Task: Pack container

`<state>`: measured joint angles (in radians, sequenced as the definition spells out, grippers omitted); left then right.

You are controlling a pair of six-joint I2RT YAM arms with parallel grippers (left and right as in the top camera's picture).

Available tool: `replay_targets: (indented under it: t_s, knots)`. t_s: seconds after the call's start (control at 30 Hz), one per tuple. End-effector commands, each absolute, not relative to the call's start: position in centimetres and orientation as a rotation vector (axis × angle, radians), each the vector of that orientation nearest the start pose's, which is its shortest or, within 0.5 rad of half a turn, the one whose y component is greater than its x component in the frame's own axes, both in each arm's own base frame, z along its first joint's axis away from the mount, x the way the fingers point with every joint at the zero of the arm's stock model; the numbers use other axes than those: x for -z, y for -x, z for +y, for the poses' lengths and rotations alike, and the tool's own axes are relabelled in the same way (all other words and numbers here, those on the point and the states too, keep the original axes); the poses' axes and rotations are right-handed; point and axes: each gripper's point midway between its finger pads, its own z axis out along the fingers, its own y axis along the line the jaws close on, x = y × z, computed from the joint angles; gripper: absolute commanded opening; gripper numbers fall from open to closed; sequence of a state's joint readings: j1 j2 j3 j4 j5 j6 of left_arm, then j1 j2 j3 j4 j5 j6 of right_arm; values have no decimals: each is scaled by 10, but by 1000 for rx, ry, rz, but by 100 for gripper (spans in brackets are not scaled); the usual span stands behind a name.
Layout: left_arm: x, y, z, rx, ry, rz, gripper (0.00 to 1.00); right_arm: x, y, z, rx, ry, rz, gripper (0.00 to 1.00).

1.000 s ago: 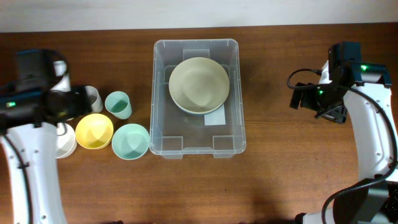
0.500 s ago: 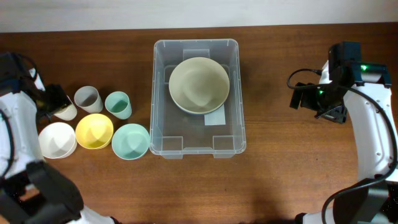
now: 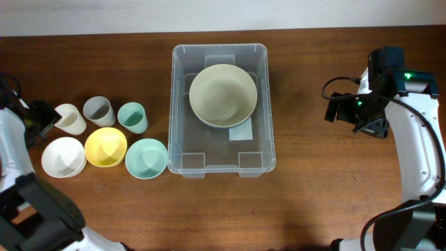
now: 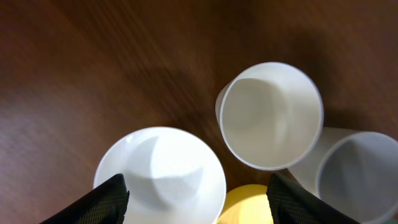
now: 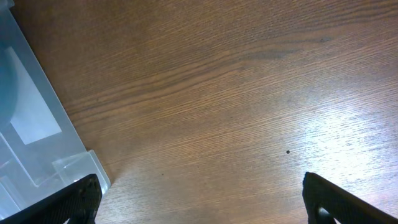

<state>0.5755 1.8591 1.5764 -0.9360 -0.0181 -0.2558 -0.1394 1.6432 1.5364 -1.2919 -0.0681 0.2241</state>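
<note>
I should pick up the cream cup (image 3: 70,118) by its nearest rim with my left gripper next. The cup's base then stays free, so the cup can stand upright inside the container.
The container (image 3: 267,104) is a large clear bin at the table's middle, with a pale cream-green bowl (image 3: 223,95) in its far half and a white label (image 3: 240,132) on its bottom. My left gripper (image 3: 40,120) is open and empty at the far left, just left of a cream cup (image 3: 70,118). In the left wrist view its jaws (image 4: 199,202) hang above a white bowl (image 4: 165,174), with the cream cup (image 4: 270,115) beyond. My right gripper (image 3: 343,110) is open and empty over bare wood to the right of the container; its wrist view (image 5: 205,202) shows the container's corner (image 5: 31,124).
Left of the container stand a grey cup (image 3: 98,110), a teal cup (image 3: 132,117), a white bowl (image 3: 63,157), a yellow bowl (image 3: 106,146) and a teal bowl (image 3: 146,158). The grey cup (image 4: 357,174) and yellow bowl (image 4: 249,205) also show in the left wrist view.
My left arm has drawn back leftward from over the cups and bowls to the table's left edge, uncovering the cream cup and the white bowl. The right arm has not moved.
</note>
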Motion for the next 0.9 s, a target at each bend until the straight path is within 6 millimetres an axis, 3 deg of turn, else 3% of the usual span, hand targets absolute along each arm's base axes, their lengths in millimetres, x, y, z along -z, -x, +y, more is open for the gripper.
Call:
replay_targets:
  t_s: [0.0, 0.17, 0.43, 0.47, 0.57, 0.87]
  knots:
    - [-92, -362, 239, -89, 1201, 2600, 73, -167, -329, -38, -80, -515, 2926, 99]
    - [-71, -367, 242, -80, 1246, 2608, 73, -167, -329, -38, -80, -515, 2926, 99]
    - [-61, -372, 243, -64, 1350, 2550, 72, -167, -329, -38, -81, -515, 2927, 99]
    - [-61, -374, 244, -64, 1347, 2547, 68, -167, -329, -38, -81, -515, 2927, 99]
    - [-60, -379, 243, -64, 1332, 2540, 42, -167, -329, -38, -81, -515, 2927, 99]
    - [-63, -401, 227, -56, 1243, 2535, 20, -167, -328, -38, -81, -516, 2929, 99]
